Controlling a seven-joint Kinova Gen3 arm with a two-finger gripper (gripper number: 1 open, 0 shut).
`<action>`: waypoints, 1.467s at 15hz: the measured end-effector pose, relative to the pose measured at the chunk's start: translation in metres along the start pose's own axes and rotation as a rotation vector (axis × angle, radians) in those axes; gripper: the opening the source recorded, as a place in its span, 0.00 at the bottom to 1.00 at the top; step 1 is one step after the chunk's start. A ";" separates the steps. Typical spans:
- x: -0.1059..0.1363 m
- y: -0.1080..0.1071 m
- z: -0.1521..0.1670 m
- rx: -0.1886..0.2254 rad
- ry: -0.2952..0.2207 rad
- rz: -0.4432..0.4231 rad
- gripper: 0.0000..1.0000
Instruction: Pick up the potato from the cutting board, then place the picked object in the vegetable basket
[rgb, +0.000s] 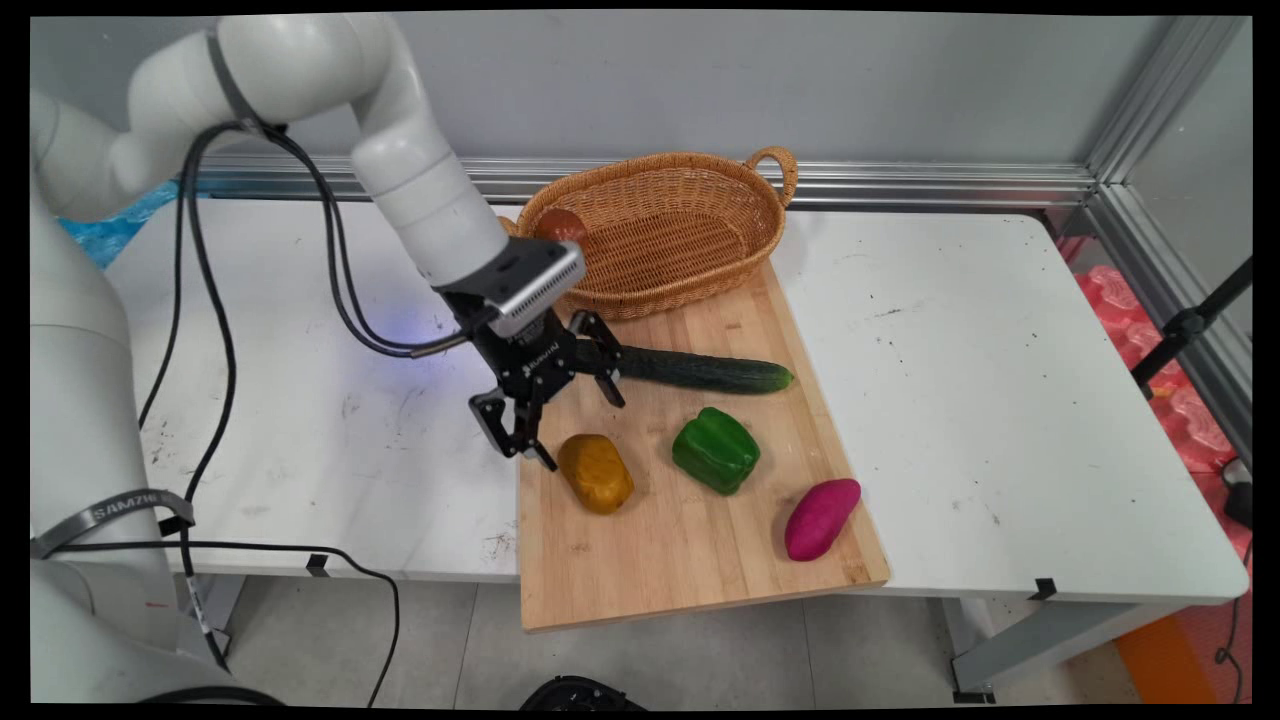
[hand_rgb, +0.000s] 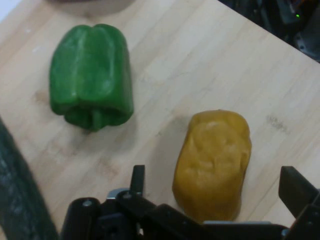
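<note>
My gripper will grab the yellow-orange potato (rgb: 595, 472) by its two long sides next, so that it can put it into the wicker basket (rgb: 678, 234).
My gripper (rgb: 583, 432) hangs open just above the near-left part of a wooden cutting board (rgb: 690, 560). A yellow-orange potato (rgb: 595, 472) lies right below it, and in the hand view the potato (hand_rgb: 214, 162) sits between the two spread fingers (hand_rgb: 138, 179), with nothing held. To the potato's right lies a green bell pepper (rgb: 716, 450), shown in the hand view as the green bell pepper (hand_rgb: 91, 75) at upper left. A long dark cucumber (rgb: 700, 371) lies across the board behind the gripper; the cucumber (hand_rgb: 20, 195) edges the hand view's left side.
A purple sweet potato (rgb: 821, 518) rests at the board's near right. A wicker basket (rgb: 690, 190) stands at the board's far end with a red round fruit (rgb: 561, 225) inside. Black cables (rgb: 200, 330) hang from the arm over the table's left side.
</note>
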 end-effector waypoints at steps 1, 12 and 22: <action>-0.001 -0.002 0.005 -0.011 -0.003 0.009 1.00; -0.008 -0.013 0.039 -0.093 -0.020 0.086 1.00; -0.008 -0.015 0.013 -0.131 -0.032 0.095 0.00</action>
